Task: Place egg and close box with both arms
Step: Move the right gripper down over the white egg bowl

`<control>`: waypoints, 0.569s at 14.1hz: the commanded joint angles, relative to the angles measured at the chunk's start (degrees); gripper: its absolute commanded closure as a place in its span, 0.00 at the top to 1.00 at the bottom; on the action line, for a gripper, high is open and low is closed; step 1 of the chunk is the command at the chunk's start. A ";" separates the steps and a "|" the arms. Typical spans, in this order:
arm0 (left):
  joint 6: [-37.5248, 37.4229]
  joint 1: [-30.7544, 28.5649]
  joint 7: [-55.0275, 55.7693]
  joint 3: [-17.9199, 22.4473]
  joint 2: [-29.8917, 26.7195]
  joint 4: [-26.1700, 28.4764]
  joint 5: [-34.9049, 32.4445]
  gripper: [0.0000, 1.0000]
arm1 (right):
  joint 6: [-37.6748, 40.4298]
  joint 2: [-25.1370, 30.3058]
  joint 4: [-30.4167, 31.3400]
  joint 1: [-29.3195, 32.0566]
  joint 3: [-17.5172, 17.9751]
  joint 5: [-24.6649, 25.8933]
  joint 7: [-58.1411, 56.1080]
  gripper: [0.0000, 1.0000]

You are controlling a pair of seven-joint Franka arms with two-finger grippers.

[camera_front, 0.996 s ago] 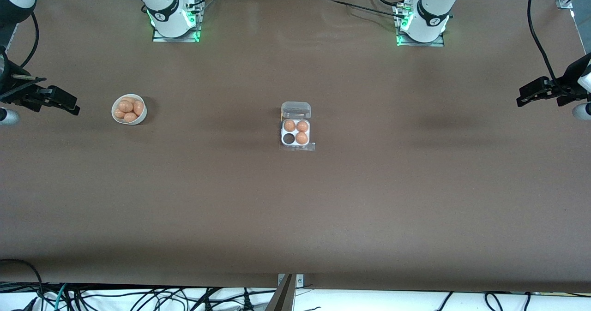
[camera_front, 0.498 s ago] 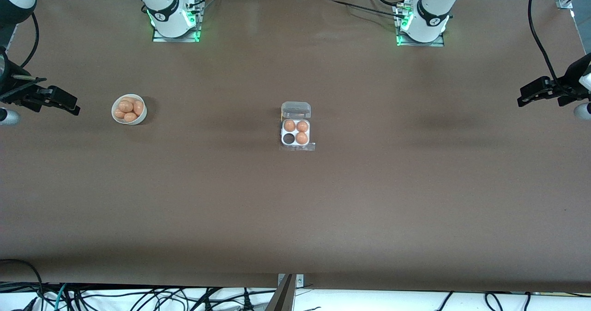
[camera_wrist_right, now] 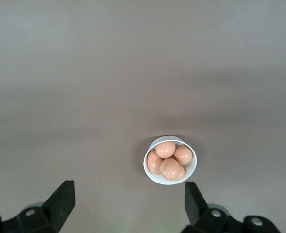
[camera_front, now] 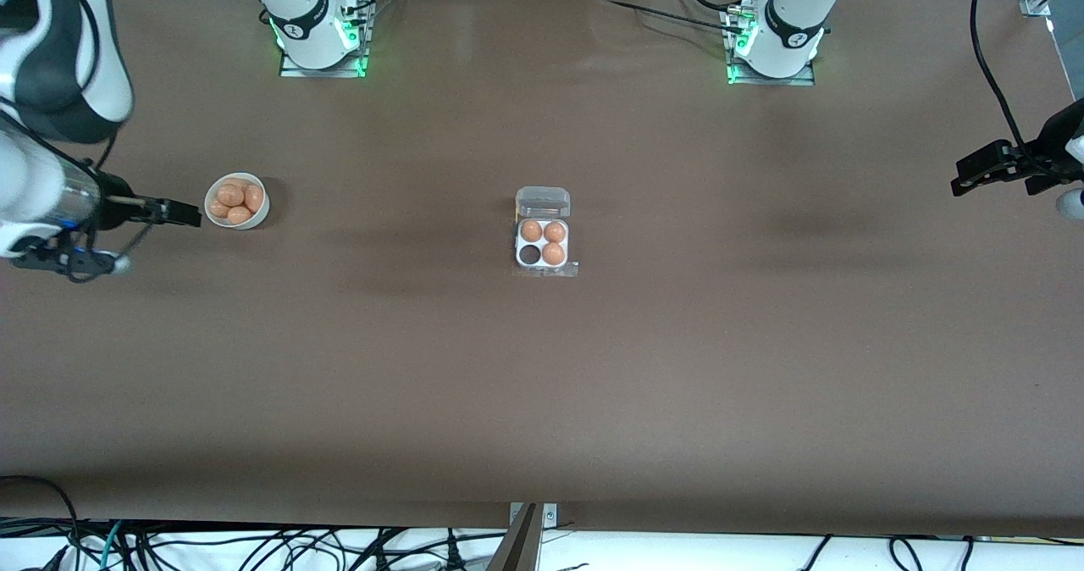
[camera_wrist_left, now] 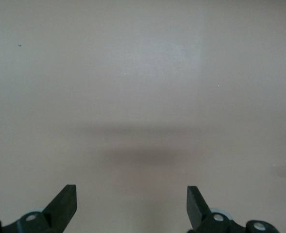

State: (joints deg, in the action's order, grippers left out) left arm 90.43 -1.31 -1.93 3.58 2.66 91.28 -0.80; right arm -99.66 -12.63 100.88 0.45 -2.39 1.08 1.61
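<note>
My right gripper grips an egg from the white bowl point(camera_front: 237, 201) by its rounded sides next, to fill the egg box's empty cell.
The egg box point(camera_front: 543, 243) sits mid-table, its white tray holding three brown eggs with one cell empty and its clear lid point(camera_front: 543, 202) open. A round white bowl point(camera_front: 237, 201) of several brown eggs stands toward the right arm's end; it also shows in the right wrist view point(camera_wrist_right: 170, 160). My right gripper point(camera_front: 174, 213) is open and empty, up in the air beside the bowl point(camera_wrist_right: 129, 204). My left gripper point(camera_front: 982, 167) is open and empty over bare table at the left arm's end point(camera_wrist_left: 132, 204).
The brown table spreads wide around the box. The arm bases point(camera_front: 315, 29) point(camera_front: 775, 37) stand at the table's edge farthest from the front camera. Cables hang along the nearest edge.
My right arm has swung toward the bowl, bringing its gripper close beside it. The left arm has barely moved. Box and bowl are unmoved.
</note>
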 commanded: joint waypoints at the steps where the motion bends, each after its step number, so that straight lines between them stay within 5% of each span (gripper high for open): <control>1: -0.34 -0.36 -1.32 -0.06 0.33 -1.01 0.10 1.00 | -8.93 5.40 12.89 0.52 0.28 0.42 -0.29 1.00; 4: -0.34 -0.27 -1.23 -0.15 0.68 -1.01 0.10 1.00 | -21.68 9.46 27.40 0.52 -0.07 2.61 -0.38 1.00; 8: -0.34 -0.09 -1.23 -0.24 0.68 -1.01 0.10 1.00 | -33.12 10.43 36.91 0.52 -2.53 6.13 -0.47 1.00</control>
State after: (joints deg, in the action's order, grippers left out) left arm 90.43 -1.32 -1.93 3.52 2.88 91.28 -0.80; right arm -127.92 -5.42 131.77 0.55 -4.13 5.94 1.61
